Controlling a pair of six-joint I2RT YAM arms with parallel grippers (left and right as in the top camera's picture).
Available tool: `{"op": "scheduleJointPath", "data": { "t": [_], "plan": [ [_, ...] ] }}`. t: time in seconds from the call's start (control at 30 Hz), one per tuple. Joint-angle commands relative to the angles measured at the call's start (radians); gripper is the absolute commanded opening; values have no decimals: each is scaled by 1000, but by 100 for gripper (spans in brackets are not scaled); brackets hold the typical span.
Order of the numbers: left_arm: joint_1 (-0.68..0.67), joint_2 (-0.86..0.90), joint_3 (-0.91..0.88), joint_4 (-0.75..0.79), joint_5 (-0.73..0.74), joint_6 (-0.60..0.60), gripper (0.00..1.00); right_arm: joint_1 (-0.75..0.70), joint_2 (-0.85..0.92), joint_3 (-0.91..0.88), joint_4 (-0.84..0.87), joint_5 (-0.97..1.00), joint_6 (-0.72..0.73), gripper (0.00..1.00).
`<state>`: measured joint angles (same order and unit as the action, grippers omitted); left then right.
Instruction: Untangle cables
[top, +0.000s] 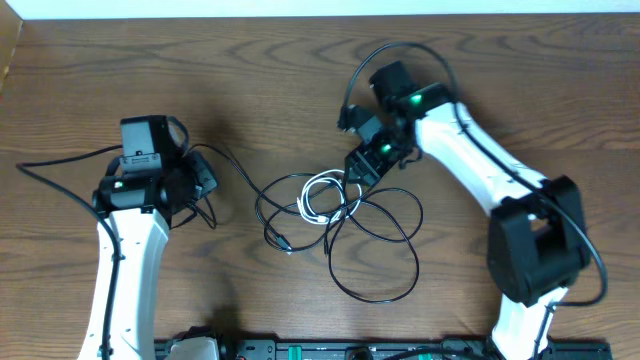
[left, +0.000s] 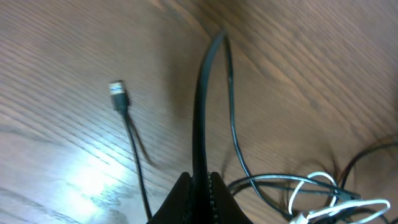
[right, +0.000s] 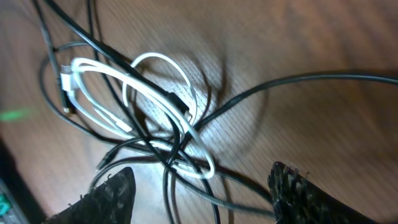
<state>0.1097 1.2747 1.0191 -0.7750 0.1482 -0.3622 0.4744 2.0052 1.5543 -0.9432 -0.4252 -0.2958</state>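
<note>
Next, my right gripper grabs only the white cable by its exposed loop (right: 208, 164) to untangle the white cable from the black cables.
The cables (top: 345, 215) lie tangled at the table's middle: thin black loops with a shorter white cable (top: 318, 195) coiled among them. My left gripper (top: 205, 178) is shut on a black cable (left: 200, 112) that runs from its jaws (left: 200, 182) toward the tangle. A loose black plug end (left: 118, 93) lies to its left. My right gripper (top: 365, 160) hovers over the tangle's upper right edge. Its fingers (right: 202, 186) are open wide, with the white coil (right: 143, 99) and crossing black cables (right: 261, 87) below and between them.
The arms' own thicker black cables run off the left arm (top: 50, 165) and arc above the right wrist (top: 400, 50). Another plug end (top: 285, 243) lies at the tangle's lower left. A rail with equipment (top: 330, 350) sits along the front edge.
</note>
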Motion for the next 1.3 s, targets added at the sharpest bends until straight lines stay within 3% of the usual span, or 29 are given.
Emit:
{"op": "scheduleJointPath", "data": {
  "t": [0.0,0.07,0.2,0.4,0.57,0.77,0.97,1.13,1.27],
  "plan": [
    [-35,12,12,2,20,11,7,47,44,-5,21,50,-17,60],
    [-48,12,12,5,20,11,7,65,64,-5,44,106,10,51],
    [-62,12,12,6,20,13,7,82,85,-5,119,372,213,1],
    [-62,12,12,6,20,13,7,76,54,24,100,351,245,1],
    [-62,12,12,6,20,14,7,-14,-164,216,39,667,394,1],
    [-62,12,12,6,20,14,7,-111,-406,307,163,1032,396,1],
    [-62,12,12,13,20,14,7,-195,-555,307,269,1059,216,1],
    [-62,12,12,13,20,14,8,-246,-597,307,495,1368,130,1],
    [-62,12,12,13,20,14,7,-295,-597,307,504,1361,98,1]
  ]
}}
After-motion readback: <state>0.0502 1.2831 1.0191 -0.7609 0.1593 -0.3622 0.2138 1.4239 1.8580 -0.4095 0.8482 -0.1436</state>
